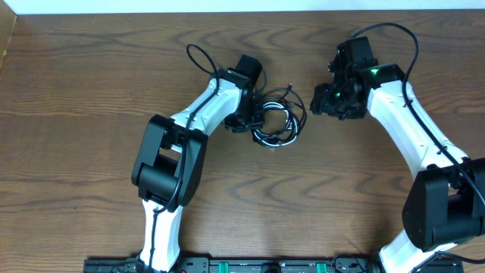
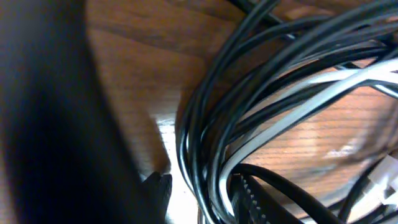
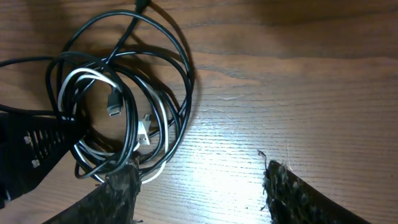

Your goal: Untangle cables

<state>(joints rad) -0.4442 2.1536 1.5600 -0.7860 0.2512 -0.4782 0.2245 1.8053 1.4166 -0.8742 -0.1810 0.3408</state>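
Note:
The coil's black and white cable pieces are bunched between my left gripper's fingers, which should close. Closing now would hold them.
The cables (image 1: pixel 279 121) lie in one tangled coil on the wood table, several black loops and a white one (image 3: pixel 81 78), with small plug ends (image 3: pixel 114 106) in the middle. My left gripper (image 1: pixel 256 120) is at the coil's left side. Seen close up in the left wrist view, its jaws (image 2: pixel 202 193) stand parted, with cable strands (image 2: pixel 211 124) between them and a strip of bare table beside one finger. One toothed finger (image 3: pixel 37 143) reaches into the loops. My right gripper (image 1: pixel 327 102) hangs open just right of the coil. In its own view (image 3: pixel 199 183) nothing lies between its fingers, and its left fingertip (image 3: pixel 121 186) meets the coil's edge.
The left arm's own thick black wire (image 1: pixel 198 57) loops behind it, and the right arm's wire (image 1: pixel 394 30) arcs above its wrist. The table's far edge meets a white wall (image 1: pixel 242 6). A black rail (image 1: pixel 250 265) runs along the front edge.

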